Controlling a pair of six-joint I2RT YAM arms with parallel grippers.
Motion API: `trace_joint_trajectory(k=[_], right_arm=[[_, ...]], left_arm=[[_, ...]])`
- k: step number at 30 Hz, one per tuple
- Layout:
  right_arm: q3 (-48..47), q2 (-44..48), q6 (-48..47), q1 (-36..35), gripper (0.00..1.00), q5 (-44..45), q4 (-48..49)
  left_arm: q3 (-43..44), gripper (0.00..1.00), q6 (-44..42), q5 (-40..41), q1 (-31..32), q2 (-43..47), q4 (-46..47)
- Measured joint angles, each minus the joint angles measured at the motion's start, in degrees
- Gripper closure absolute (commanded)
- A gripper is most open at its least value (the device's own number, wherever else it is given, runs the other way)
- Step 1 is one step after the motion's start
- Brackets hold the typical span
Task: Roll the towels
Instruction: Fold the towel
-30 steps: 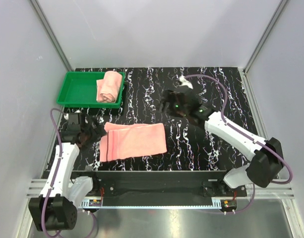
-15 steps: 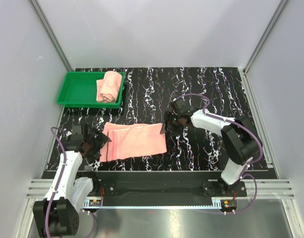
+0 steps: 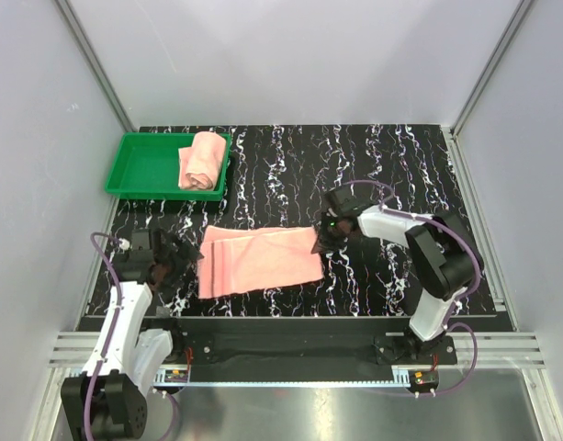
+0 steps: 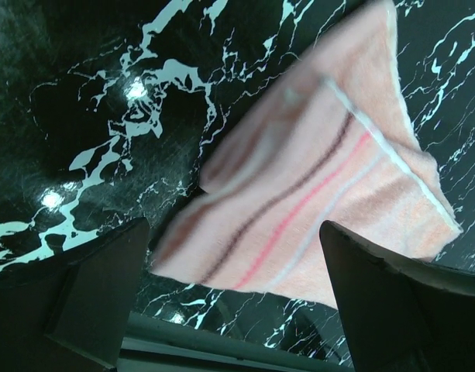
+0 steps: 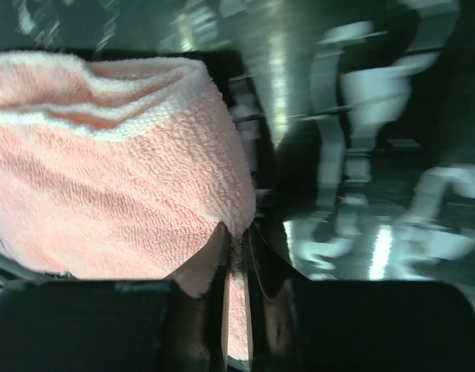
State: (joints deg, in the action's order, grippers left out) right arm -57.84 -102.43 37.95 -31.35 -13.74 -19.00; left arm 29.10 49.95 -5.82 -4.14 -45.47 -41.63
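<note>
My left gripper needs to grab the towel's striped end at its corner nearest the front bar (image 3: pixel 203 294) (image 4: pixel 163 265) next, to straighten the fold for rolling.
One salmon-pink towel (image 3: pixel 258 260) lies flat on the black marbled table, its striped end (image 4: pixel 322 178) towards my left arm. My right gripper (image 3: pixel 322 241) is at the towel's right edge. In the right wrist view it (image 5: pixel 237 248) is shut on a pinch of the terry cloth (image 5: pixel 113 178). My left gripper (image 3: pixel 175 257) stands open just left of the towel. In the left wrist view its fingers (image 4: pixel 90 302) flank the striped end without touching it. A second towel (image 3: pixel 201 161), rolled up, rests in the green tray (image 3: pixel 143 165).
The green tray sits at the table's back left corner. Grey walls enclose the table on the left, right and back. The table's metal front rail (image 3: pixel 290 372) runs between the two arm bases.
My right gripper has shut on the flat towel's right edge. The towel has slid a little to the right. My left gripper stays open and has drawn back slightly leftward.
</note>
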Motion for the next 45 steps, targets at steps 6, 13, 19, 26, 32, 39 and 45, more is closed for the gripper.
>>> trace_joint_trajectory(k=[6, 13, 19, 26, 32, 39, 45], right_arm=[[2.25, 3.50, -2.73, 10.14, 0.75, 3.37, -3.61], [1.16, 4.09, -5.25, 10.36, 0.42, 5.38, -6.45], [0.96, 4.59, -6.14, 10.34, 0.41, 6.38, -8.37], [0.79, 5.42, -7.17, 10.36, 0.41, 8.70, -11.61], [0.15, 5.79, -7.69, 10.56, 0.41, 9.79, -12.90], [0.11, 5.84, -8.00, 11.41, 0.43, 9.86, -13.60], [0.11, 6.99, -8.39, 12.07, 0.44, 9.86, -14.10]], left_arm=[[-0.28, 0.06, -0.81, 0.31, 2.93, -2.80, 4.24], [-0.44, 0.10, -0.33, 3.06, 17.38, -7.02, 9.49], [-3.37, 0.14, 2.64, 6.95, 26.05, -9.92, 12.94], [-6.60, 0.32, 5.60, 8.28, 28.87, -10.19, 18.51], [-7.52, 0.37, 8.28, 8.55, 33.53, -10.40, 21.03], [-8.15, 0.94, 11.50, 9.20, 37.90, -12.33, 21.62], [-4.66, 1.00, 10.54, 10.80, 38.05, -14.45, 17.77]])
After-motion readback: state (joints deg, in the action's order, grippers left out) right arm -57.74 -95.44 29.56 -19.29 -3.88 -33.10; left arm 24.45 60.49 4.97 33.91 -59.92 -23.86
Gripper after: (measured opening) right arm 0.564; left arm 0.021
